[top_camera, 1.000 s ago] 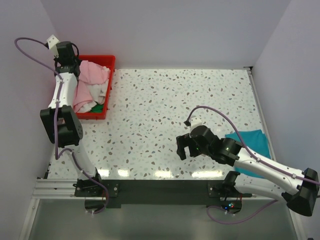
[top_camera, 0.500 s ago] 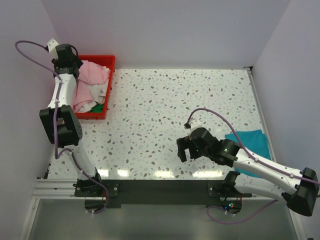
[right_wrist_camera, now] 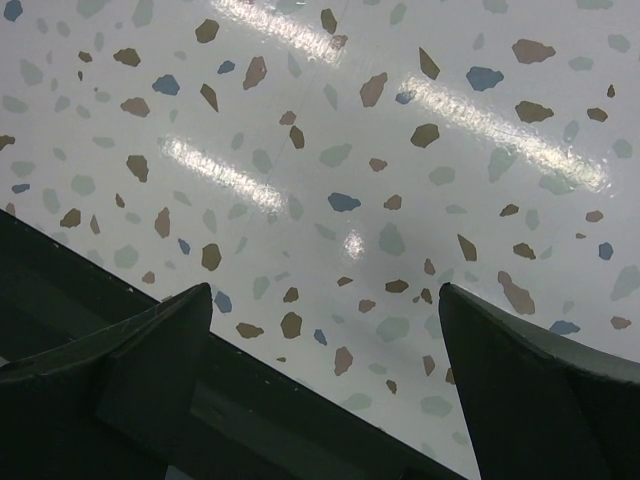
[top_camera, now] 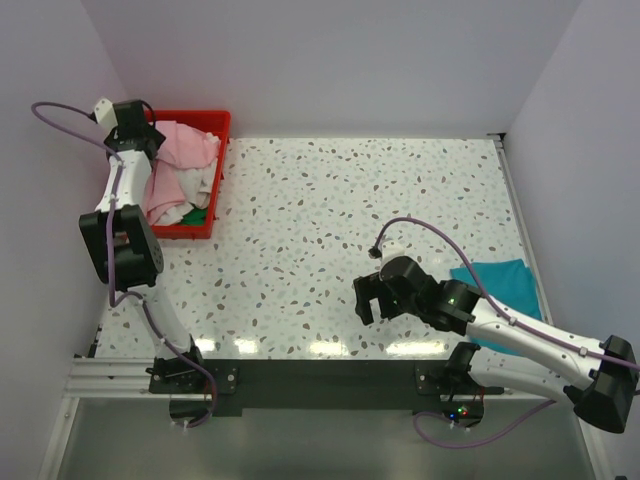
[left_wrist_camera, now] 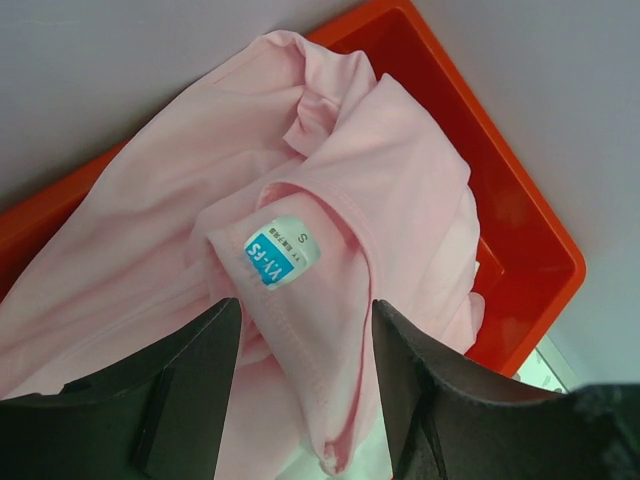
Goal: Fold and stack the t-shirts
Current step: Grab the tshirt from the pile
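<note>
My left gripper needs to go lower before it closes on the collar's fold, because my fingers are above the collar [left_wrist_camera: 312, 345] between them in the left wrist view.
A light pink t-shirt [top_camera: 186, 146] lies crumpled on top of the red crate [top_camera: 219, 122] at the far left. In the left wrist view the pink t-shirt [left_wrist_camera: 340, 170] shows its neck label [left_wrist_camera: 282, 248], and a fold of its collar hangs between the spread fingers of my left gripper [left_wrist_camera: 305, 335], which is open. An off-white t-shirt [top_camera: 203, 180] and a bit of a green one [top_camera: 197, 214] peek out beneath it. A teal t-shirt [top_camera: 503, 281] lies flat at the right edge. My right gripper [top_camera: 366, 296] hovers open over bare table [right_wrist_camera: 400, 150].
The left arm [top_camera: 118, 190] reaches up along the left wall to the crate's far corner. The right arm [top_camera: 520, 330] crosses over part of the teal shirt. A black rail [right_wrist_camera: 250, 410] runs along the table's near edge. The crate's orange-red wall [left_wrist_camera: 520, 215] rings the pink cloth.
My left gripper has opened its jaws over the pink t-shirt and moved down and slightly toward the front. The right arm has drawn a little nearer to the table's front edge.
</note>
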{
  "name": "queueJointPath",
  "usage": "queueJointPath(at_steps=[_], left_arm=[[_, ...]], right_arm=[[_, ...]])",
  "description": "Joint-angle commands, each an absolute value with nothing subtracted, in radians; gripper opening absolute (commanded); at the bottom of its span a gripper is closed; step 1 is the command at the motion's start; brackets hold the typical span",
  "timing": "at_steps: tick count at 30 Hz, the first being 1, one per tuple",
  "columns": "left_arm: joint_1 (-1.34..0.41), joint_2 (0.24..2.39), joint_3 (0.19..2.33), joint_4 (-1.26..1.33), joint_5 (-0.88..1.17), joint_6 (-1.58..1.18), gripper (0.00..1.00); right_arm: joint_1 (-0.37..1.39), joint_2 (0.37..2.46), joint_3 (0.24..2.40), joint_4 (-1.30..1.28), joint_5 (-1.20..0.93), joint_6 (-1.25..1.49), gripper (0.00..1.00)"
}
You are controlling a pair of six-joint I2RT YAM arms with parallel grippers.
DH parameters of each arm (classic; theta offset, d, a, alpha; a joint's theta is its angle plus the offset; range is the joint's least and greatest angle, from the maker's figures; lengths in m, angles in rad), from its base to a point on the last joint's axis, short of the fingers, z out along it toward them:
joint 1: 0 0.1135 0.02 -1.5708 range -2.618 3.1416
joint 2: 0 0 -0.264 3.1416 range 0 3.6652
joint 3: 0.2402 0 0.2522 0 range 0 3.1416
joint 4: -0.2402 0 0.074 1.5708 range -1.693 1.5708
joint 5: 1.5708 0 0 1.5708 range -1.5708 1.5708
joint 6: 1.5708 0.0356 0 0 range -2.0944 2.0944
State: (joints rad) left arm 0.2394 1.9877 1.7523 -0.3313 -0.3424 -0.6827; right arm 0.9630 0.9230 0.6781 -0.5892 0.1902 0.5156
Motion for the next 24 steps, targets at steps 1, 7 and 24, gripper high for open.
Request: queueJointPath(at_steps=[1,7,24], left_arm=[[0.259,2.013,1.750,-0.334,-0.327,-0.732,0.59],[0.270,2.042,1.750,-0.325,-0.301,-0.753,0.58],[0.288,2.022,1.787,-0.218,-0.180,-0.704,0.00]], right_arm=[[0.965,0.925,0.667,-0.551,0.189,0.525,0.99],[0.965,0.930,0.664,-0.548,0.189,0.523,0.99],[0.963,0.930,0.660,-0.545,0.201,0.528,0.99]])
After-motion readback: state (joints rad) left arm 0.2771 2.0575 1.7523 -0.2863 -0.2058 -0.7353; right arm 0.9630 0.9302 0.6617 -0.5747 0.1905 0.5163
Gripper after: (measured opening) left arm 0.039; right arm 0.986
